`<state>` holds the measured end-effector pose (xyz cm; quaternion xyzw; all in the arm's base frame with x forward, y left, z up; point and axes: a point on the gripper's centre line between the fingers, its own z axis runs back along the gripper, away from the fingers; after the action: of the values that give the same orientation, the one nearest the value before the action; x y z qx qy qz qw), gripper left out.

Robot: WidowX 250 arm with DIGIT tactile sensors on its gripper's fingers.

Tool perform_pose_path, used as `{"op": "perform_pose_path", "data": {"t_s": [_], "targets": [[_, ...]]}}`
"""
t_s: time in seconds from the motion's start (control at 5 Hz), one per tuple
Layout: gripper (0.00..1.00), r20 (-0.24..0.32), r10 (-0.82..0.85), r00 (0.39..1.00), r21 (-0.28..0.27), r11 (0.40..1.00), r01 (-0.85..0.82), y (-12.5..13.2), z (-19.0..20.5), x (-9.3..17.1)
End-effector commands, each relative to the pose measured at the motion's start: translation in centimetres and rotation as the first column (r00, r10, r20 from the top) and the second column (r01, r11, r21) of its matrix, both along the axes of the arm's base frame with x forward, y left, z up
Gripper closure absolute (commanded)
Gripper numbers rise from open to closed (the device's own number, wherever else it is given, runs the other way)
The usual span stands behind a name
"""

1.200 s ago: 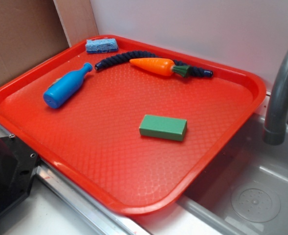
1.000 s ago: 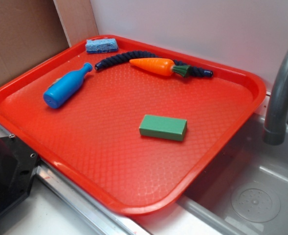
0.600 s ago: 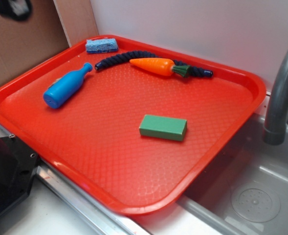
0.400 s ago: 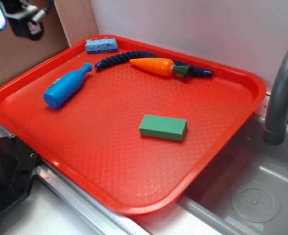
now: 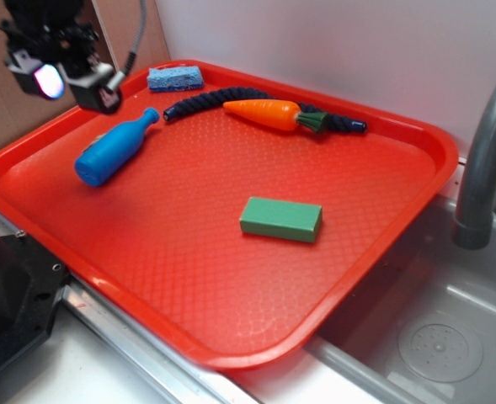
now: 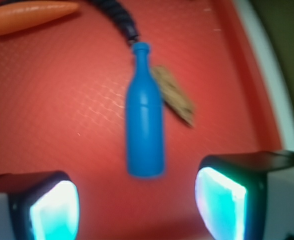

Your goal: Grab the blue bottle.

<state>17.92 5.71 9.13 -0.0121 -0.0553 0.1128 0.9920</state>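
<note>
The blue bottle slopes in at its shoulder (image 5: 136, 130) to a thin neck, so my gripper should next grab it across its straight-sided lower body (image 5: 102, 159).
The blue bottle (image 5: 113, 148) lies on its side at the back left of the red tray (image 5: 189, 252), neck pointing toward the dark rope. In the wrist view the blue bottle (image 6: 145, 120) lies lengthwise ahead of the jaws, neck away from me. My gripper (image 5: 62, 80) hangs in the air above the tray's left rim, just up and left of the bottle. It is open and empty. In the wrist view the gripper (image 6: 137, 210) has its two glowing pads wide apart, with the bottle's base just beyond the gap.
An orange toy carrot (image 5: 273, 114) lies on a dark rope (image 5: 231, 97) at the tray's back. A flat blue sponge (image 5: 175, 78) sits in the back corner. A green block (image 5: 280, 219) lies mid-tray. A grey faucet (image 5: 488, 160) and sink stand at the right.
The gripper has come into view from the upper left and moved down and right toward the bottle. Nothing on the tray has moved.
</note>
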Motion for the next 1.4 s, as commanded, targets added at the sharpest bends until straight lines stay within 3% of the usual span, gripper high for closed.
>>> {"op": "perform_pose_path", "data": {"t_s": [0.0,0.2,0.6,0.8,1.0,1.2], "targets": [[0.00,-0.068,0.003,0.998,-0.001,1.000,-0.003,1.9,-4.9,1.4],[0.00,-0.120,0.039,0.992,0.021,0.999,-0.037,3.2,-6.5,1.1],[0.00,-0.172,0.022,0.985,0.056,0.998,-0.012,2.7,-8.4,1.0],[1.00,-0.158,0.015,0.987,0.068,0.998,-0.004,2.1,-8.3,1.0],[1.00,-0.119,-0.019,0.993,0.050,0.998,0.025,0.8,-6.3,1.4],[1.00,-0.057,-0.077,0.995,0.001,0.997,0.077,-1.4,-1.6,1.7]]}}
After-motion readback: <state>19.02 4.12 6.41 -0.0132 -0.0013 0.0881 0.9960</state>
